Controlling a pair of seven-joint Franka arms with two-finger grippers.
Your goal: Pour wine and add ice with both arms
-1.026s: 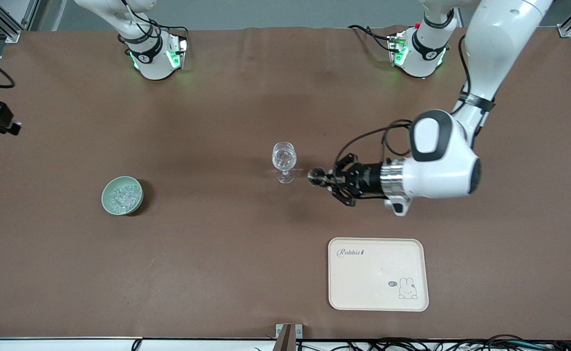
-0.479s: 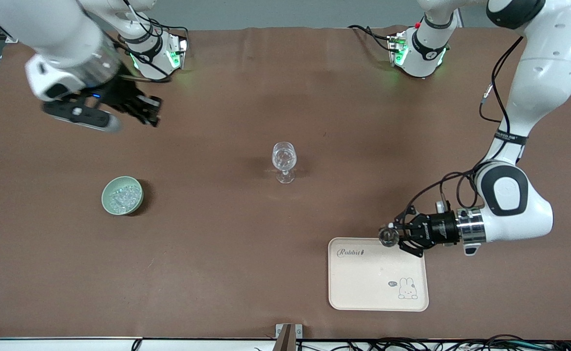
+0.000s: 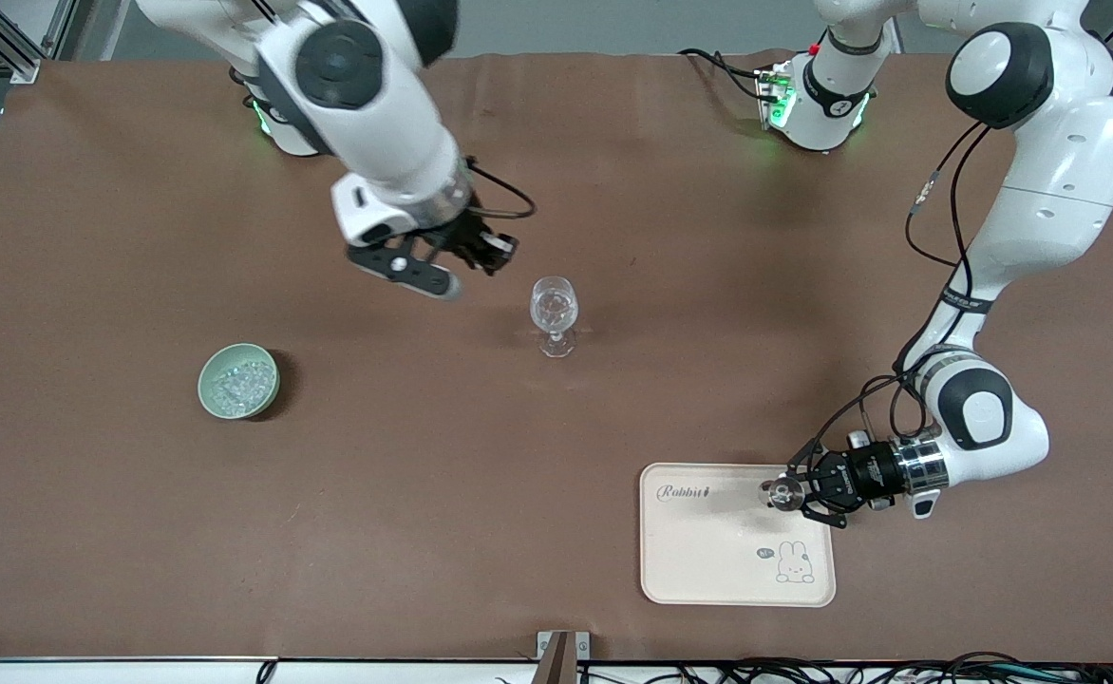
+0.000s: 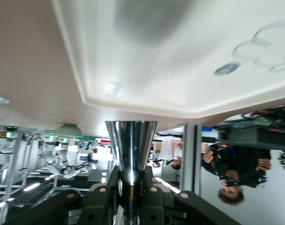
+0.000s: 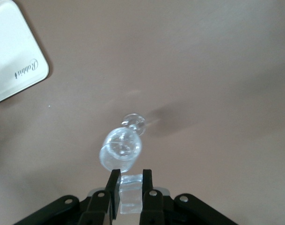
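I need to lower the ice cube (image 5: pixel 131 194) about 12 cm and bring it about 6 cm across, over the glass, before I open my right gripper. The cube is hanging short of the glass's rim, so it would miss if I let go now.
The clear stemmed glass (image 3: pixel 554 309) stands mid-table; it also shows in the right wrist view (image 5: pixel 123 149). My right gripper (image 3: pixel 498 253) hovers just beside the glass, toward the right arm's end, and in the right wrist view (image 5: pixel 131 180) it is shut on a clear ice cube (image 5: pixel 131 196). A pale green bowl (image 3: pixel 203 384) holds more ice (image 3: pixel 238 384). My left gripper (image 3: pixel 801 494) is shut on a shiny metal cup (image 3: pixel 782 494) low over the cream tray (image 3: pixel 708 556). The left wrist view shows that gripper (image 4: pixel 131 183), cup (image 4: pixel 131 140) and tray (image 4: pixel 179 56).
The brown table mat (image 3: pixel 424 494) covers the table. Both arm bases stand along the edge farthest from the front camera. The left arm's elbow (image 3: pixel 979 418) is raised high near its base. Cables lie along the table edge nearest the front camera.
My right arm has swung in from the right arm's end of the table to beside the glass. My left gripper has carried the metal cup from beside the glass to over the tray.
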